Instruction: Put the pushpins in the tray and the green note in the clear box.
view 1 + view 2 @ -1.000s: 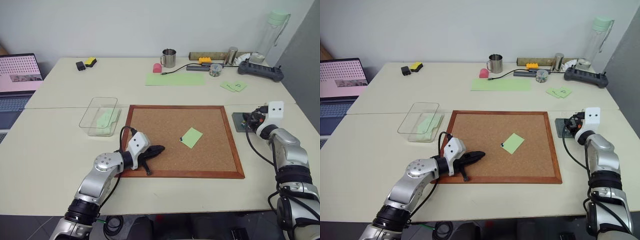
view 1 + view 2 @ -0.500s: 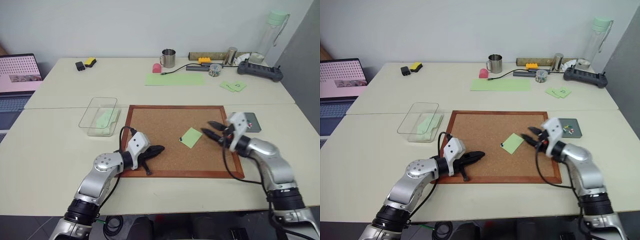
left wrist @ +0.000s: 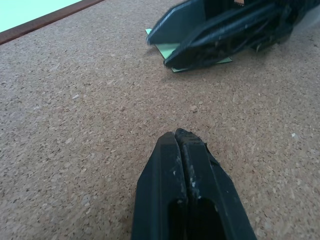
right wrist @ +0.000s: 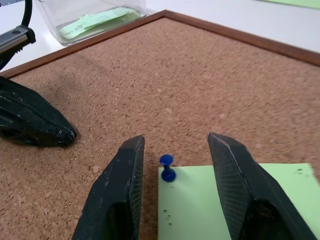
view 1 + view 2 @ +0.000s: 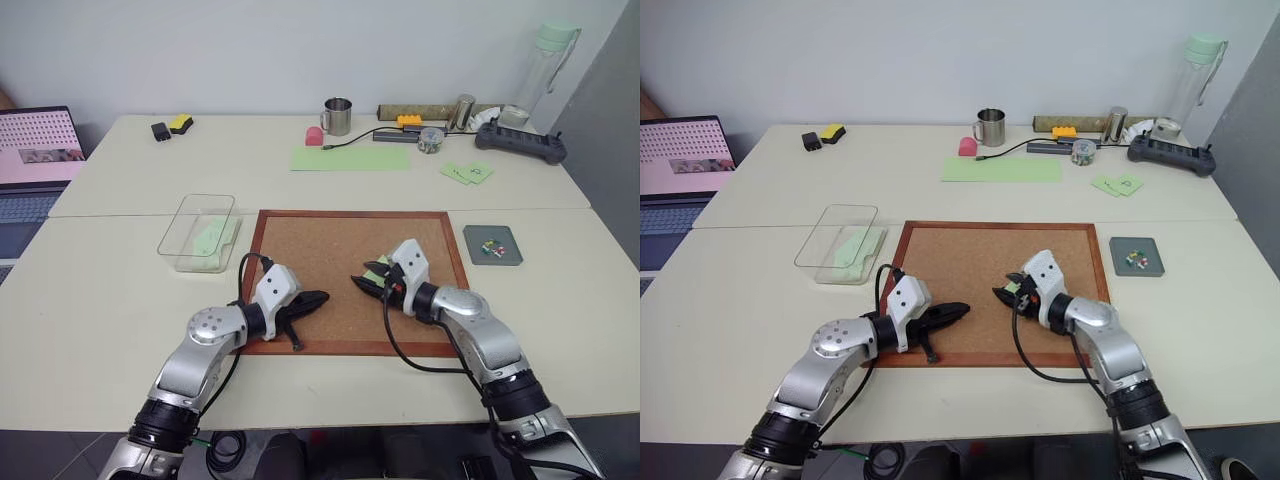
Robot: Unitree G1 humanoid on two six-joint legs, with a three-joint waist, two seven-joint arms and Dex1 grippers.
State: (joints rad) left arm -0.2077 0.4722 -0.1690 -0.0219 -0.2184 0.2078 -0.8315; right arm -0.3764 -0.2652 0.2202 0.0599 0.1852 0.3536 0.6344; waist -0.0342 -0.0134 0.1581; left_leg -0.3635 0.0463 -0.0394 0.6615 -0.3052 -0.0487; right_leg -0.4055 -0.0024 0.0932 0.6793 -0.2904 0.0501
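Note:
My right fingers reach past the blue pushpin's head (image 4: 166, 160), so they should close. Closing now would hold the pushpin.
A blue pushpin (image 4: 167, 167) stands in the corner of the green note (image 4: 225, 200) on the cork board (image 5: 320, 245). My right gripper (image 4: 174, 141) is open, one finger on each side of that pin, not touching it. In the head views the right gripper (image 5: 364, 283) covers most of the note. My left gripper (image 5: 318, 297) is shut and empty, low over the board's front left part. The dark-grey tray (image 5: 474, 240) sits right of the board with a few pushpins (image 5: 490, 247) in it. The clear box (image 5: 175, 228) stands left of the board, holding green paper (image 5: 212, 238).
A laptop (image 5: 35, 150) is at the far left. Along the table's back lie a metal mug (image 5: 337, 116), a long green sheet (image 5: 350, 158), two scribbled green notes (image 5: 466, 172), a black controller (image 5: 520, 142) and a bottle (image 5: 545, 70).
My right arm swung left from the tray across the board to the note; its open gripper now straddles the blue pin. The left arm stayed put.

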